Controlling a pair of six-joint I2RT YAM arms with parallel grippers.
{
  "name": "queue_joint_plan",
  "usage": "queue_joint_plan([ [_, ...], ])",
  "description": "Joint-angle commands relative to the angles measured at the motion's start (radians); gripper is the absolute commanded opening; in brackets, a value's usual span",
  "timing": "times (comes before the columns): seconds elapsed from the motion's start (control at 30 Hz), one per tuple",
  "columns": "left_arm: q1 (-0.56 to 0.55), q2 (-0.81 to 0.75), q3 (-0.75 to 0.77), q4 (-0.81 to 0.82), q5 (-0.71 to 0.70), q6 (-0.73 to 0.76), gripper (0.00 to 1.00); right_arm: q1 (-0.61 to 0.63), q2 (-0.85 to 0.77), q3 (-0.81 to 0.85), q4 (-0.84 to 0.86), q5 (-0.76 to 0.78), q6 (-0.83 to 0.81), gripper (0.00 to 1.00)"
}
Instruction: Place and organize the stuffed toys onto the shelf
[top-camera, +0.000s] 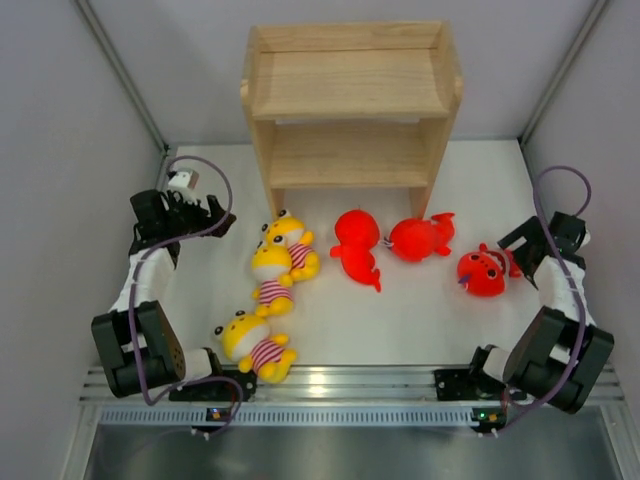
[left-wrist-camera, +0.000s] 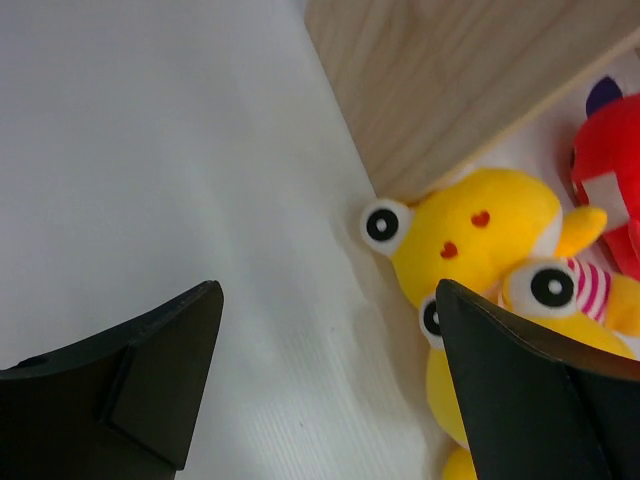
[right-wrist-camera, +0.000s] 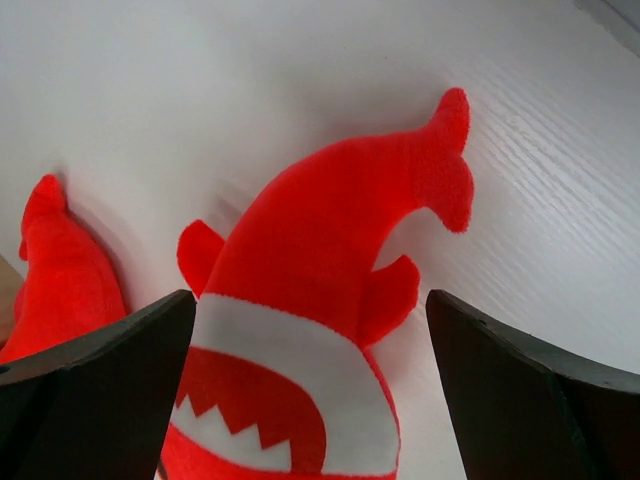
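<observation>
I should lower the fingers of my right gripper before closing on the shark, since around it they stop above its white part and fins in the right wrist view.
Three yellow striped stuffed toys (top-camera: 287, 240) (top-camera: 272, 275) (top-camera: 252, 345) lie left of centre on the table, and three red sharks (top-camera: 355, 240) (top-camera: 420, 238) (top-camera: 482, 272) lie to the right. The empty wooden shelf (top-camera: 350, 110) stands behind them. My left gripper (top-camera: 220, 215) is open just left of the rearmost yellow toy (left-wrist-camera: 480, 225), over bare table (left-wrist-camera: 325, 330). My right gripper (top-camera: 512, 255) is open around the rightmost shark (right-wrist-camera: 320, 250), whose toothy mouth sits between the fingers (right-wrist-camera: 100, 400), unclamped.
The shelf's side panel (left-wrist-camera: 450, 80) rises just beyond the yellow toys. A second yellow toy (left-wrist-camera: 560, 300) lies partly behind my left gripper's right finger. Another shark (right-wrist-camera: 60, 270) lies left of the right gripper. Grey walls enclose the table on both sides.
</observation>
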Motion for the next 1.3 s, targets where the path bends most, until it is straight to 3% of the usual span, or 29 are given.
queue_joint_plan([
  [0.0, -0.003, -0.012, 0.098, -0.424, 0.072, 0.15, 0.93, -0.011, 0.078, -0.005, 0.116, -0.051, 0.063, 0.99],
  [0.03, -0.003, -0.013, 0.119, -0.525, 0.085, 0.195, 0.93, -0.011, 0.097, -0.009, 0.133, -0.092, 0.061, 0.97],
  [0.07, -0.006, -0.027, 0.135, -0.567, 0.092, 0.216, 0.93, -0.011, 0.127, -0.013, 0.143, -0.118, 0.055, 0.85],
  [0.13, -0.019, -0.047, 0.178, -0.682, 0.09, 0.285, 0.93, -0.011, 0.146, -0.022, 0.166, -0.19, 0.04, 0.72],
  [0.17, -0.028, -0.061, 0.191, -0.716, 0.087, 0.307, 0.93, -0.01, 0.143, -0.028, 0.168, -0.201, 0.032, 0.58],
  [0.23, -0.061, -0.07, 0.227, -0.803, 0.082, 0.35, 0.93, -0.011, 0.125, -0.045, 0.165, -0.207, 0.022, 0.43],
  [0.27, -0.071, -0.07, 0.236, -0.826, 0.072, 0.354, 0.92, -0.01, 0.094, -0.051, 0.157, -0.207, 0.005, 0.24],
  [0.33, -0.108, -0.082, 0.25, -0.88, 0.056, 0.361, 0.91, -0.01, 0.03, -0.05, 0.119, -0.186, -0.017, 0.0],
  [0.63, -0.343, -0.153, 0.322, -1.038, 0.058, 0.367, 0.9, 0.016, -0.294, 0.099, -0.051, -0.203, -0.135, 0.0],
  [0.87, -0.438, -0.199, 0.419, -1.075, 0.148, 0.318, 0.85, 0.383, -0.388, 0.348, -0.14, -0.285, -0.268, 0.0],
  [1.1, -0.478, -0.182, 0.552, -1.073, 0.175, 0.266, 0.84, 0.581, -0.421, 0.452, -0.257, -0.628, -0.475, 0.0],
  [1.27, -0.513, -0.141, 0.635, -1.073, 0.184, 0.224, 0.88, 0.858, -0.379, 0.496, -0.315, -0.593, -0.561, 0.0],
])
